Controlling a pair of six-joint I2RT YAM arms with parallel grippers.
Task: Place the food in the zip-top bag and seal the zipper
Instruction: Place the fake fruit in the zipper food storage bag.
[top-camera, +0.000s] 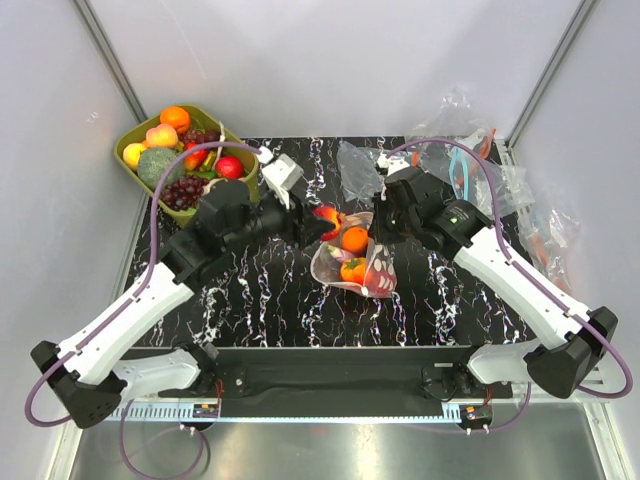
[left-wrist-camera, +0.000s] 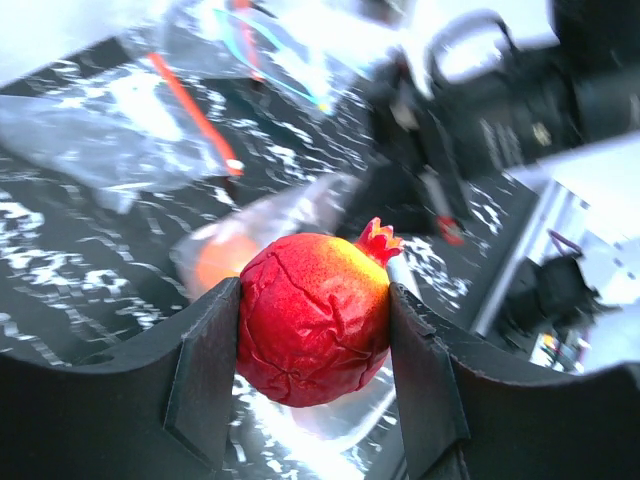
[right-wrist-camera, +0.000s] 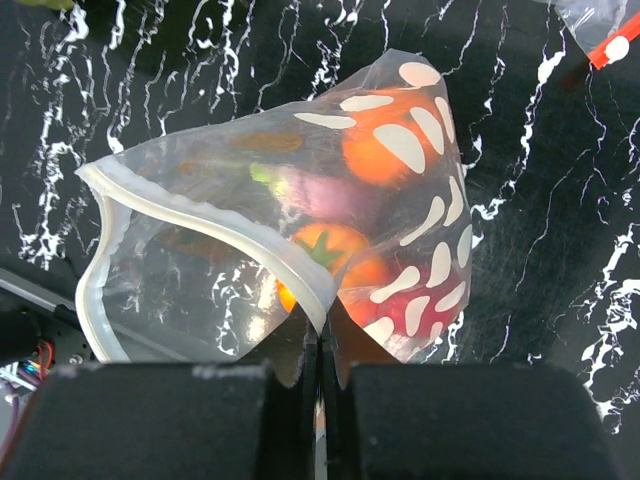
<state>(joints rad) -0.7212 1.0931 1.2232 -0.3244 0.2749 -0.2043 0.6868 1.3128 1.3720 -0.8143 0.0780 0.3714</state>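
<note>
I should first move the pomegranate (top-camera: 326, 218) over the bag's opening with my left gripper, as above the bag's far edge it would catch the bag's rim or fall outside if I opened now.
My left gripper (left-wrist-camera: 314, 345) is shut on a red and yellow pomegranate (left-wrist-camera: 312, 318), one piece of the food, and holds it just above the mouth of the zip-top bag (top-camera: 352, 268). The pomegranate (top-camera: 326, 218) hangs at the bag's far left rim. My right gripper (right-wrist-camera: 322, 350) is shut on the bag's zipper (right-wrist-camera: 215, 232) strip, holding the mouth open and raised. Inside the white-dotted bag (right-wrist-camera: 300, 220) lie an orange fruit (right-wrist-camera: 385, 150), an orange tomato-like piece (right-wrist-camera: 335, 255) with a green stem, a purple piece (right-wrist-camera: 320, 192) and something red at the bottom.
An olive-green tub (top-camera: 133, 143) at the far left holds more fruit, grapes and a broccoli. Clear undotted bags (top-camera: 460, 150) with blue and orange strips lie at the far right of the black marbled table (top-camera: 260, 295).
</note>
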